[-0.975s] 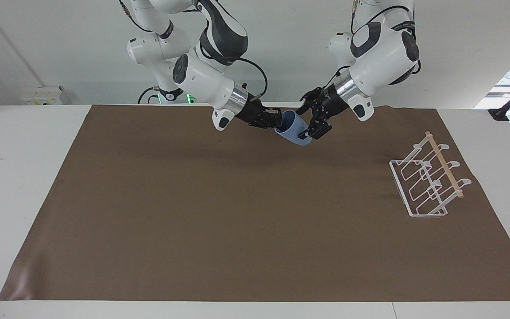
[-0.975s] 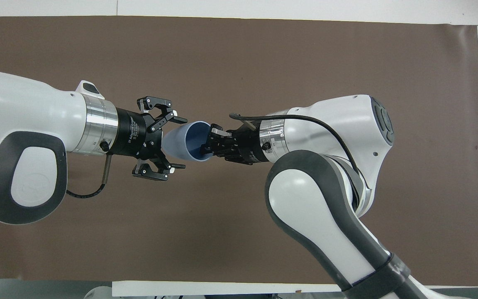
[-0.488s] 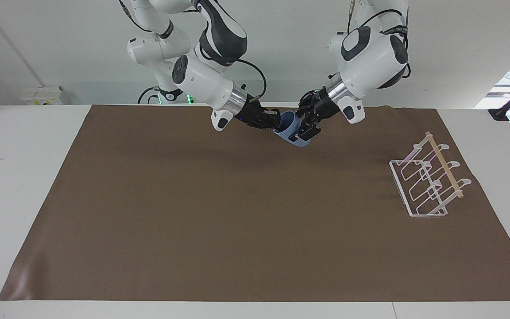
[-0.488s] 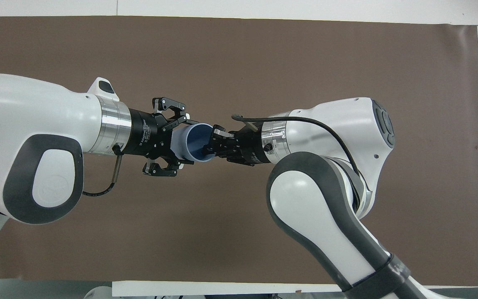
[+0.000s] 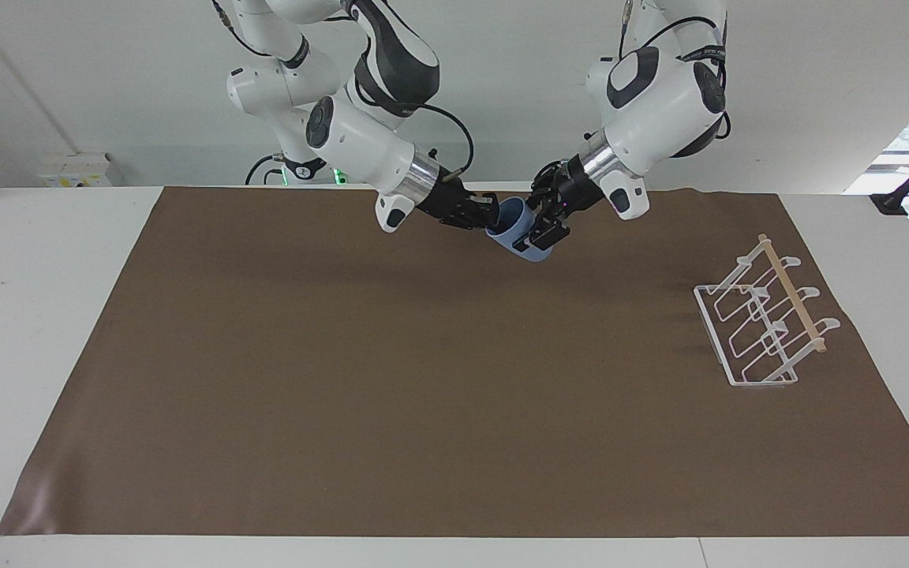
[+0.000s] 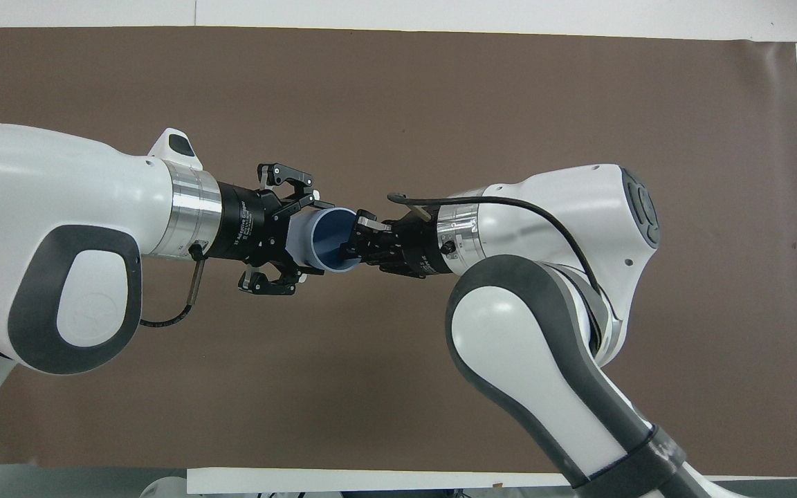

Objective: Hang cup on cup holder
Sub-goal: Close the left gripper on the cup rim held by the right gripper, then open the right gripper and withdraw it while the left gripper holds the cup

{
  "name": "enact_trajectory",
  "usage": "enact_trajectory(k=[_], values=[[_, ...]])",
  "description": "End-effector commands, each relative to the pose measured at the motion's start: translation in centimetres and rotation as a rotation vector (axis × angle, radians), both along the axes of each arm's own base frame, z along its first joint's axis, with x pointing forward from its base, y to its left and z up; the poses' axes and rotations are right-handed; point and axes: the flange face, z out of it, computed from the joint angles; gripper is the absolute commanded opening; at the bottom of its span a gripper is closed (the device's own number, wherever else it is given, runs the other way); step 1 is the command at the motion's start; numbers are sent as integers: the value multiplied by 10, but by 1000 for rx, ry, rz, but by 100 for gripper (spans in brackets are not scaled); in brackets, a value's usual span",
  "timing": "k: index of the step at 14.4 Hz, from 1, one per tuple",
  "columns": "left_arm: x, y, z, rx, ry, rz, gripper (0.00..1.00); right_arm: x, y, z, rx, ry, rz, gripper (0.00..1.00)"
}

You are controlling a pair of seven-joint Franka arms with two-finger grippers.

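Observation:
My left gripper grabs the cup by its base [image 6: 296, 237] next, leaving the cup's opening [image 6: 333, 237] free to go onto the cup holder.
The light-blue cup [image 5: 511, 230] hangs tilted in the air over the brown mat, near the robots' edge. It also shows in the overhead view [image 6: 305, 238]. My right gripper [image 5: 491, 213] is shut on the cup's rim, one finger inside the mouth [image 6: 351, 243]. My left gripper [image 5: 541, 218] is open, and its fingers straddle the cup's base [image 6: 308, 241]. The white wire cup holder [image 5: 762, 325], with a wooden rod along its top, stands on the mat toward the left arm's end. It is hidden beneath the left arm in the overhead view.
A brown mat [image 5: 423, 394] covers most of the white table [image 5: 44, 315]. A dark fixture [image 5: 896, 197] sits at the table corner past the cup holder.
My left gripper has closed in on the cup from its base end, so its open fingers now lie along the cup's sides. The right gripper and cup have shifted slightly.

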Motion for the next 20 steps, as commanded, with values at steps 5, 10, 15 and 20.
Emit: enact_trajectory(k=[5, 10, 15, 20], values=[[-12, -8, -1, 6, 4, -49, 0, 9, -3, 11, 24, -15, -25, 100], [-9, 0, -4, 103, -28, -55, 0, 25, -42, 29, 18, -45, -71, 100], [-9, 4, -6, 312, -72, -127, 0, 30, -133, 65, -166, -104, -40, 100], [1, 39, -12, 749, -225, -268, 0, 34, -238, 73, -479, -94, 6, 100]])
